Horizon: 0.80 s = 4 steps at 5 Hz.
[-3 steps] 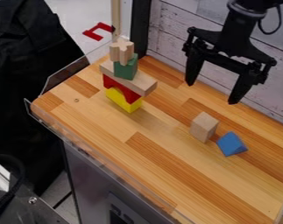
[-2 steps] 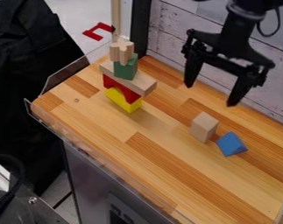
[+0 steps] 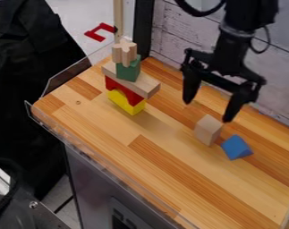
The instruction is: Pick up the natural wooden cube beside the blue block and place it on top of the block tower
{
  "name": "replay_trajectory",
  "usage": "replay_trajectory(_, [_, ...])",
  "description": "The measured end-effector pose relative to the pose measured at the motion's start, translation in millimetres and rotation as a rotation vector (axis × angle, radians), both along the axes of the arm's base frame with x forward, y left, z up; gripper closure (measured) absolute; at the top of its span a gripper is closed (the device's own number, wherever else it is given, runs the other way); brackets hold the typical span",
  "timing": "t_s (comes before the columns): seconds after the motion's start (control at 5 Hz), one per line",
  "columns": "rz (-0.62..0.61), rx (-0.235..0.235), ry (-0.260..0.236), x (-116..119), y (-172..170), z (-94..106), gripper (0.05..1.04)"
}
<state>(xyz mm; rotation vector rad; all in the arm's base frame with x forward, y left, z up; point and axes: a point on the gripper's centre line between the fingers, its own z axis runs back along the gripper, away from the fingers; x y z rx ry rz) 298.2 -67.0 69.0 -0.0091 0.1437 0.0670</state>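
Note:
I will grab the plain wooden block (image 3: 207, 130) next with my gripper by its opposite sides, so I can build the stack higher.
My gripper (image 3: 206, 112) hangs open above the right part of the wooden table, fingers pointing down, with nothing between them. Just below it a plain wooden block (image 3: 207, 130) stands on the table. Close beside that block, on its right, lies a blue triangular block (image 3: 236, 147). Away to the left rises a stack: a yellow block (image 3: 126, 102) at the bottom, a red arched block (image 3: 122, 91) on it, a long wooden plank (image 3: 147, 86) across that, then a green block (image 3: 128, 69) and a notched wooden piece (image 3: 124, 52) on top.
The wooden table (image 3: 146, 174) has a clear plastic guard (image 3: 101, 157) along its left and front edges. A whitewashed plank wall (image 3: 176, 40) stands behind the table, with a dark post (image 3: 144, 29) near the stack. A red bracket-shaped piece (image 3: 99, 32) lies beyond the table.
The gripper has come down and slightly left, so its fingertips are now nearer the plain wooden block. It stays open. The blocks and the stack have not moved.

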Motion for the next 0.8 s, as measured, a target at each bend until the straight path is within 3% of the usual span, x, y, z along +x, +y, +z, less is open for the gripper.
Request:
replay_trajectory(0.4, [-0.070,-0.090,0.058,-1.0,-0.8,-17.9,0.083])
replay_trajectory(0.8, [-0.086,-0.130,0.079,2.6,2.0,-37.6,0.083])
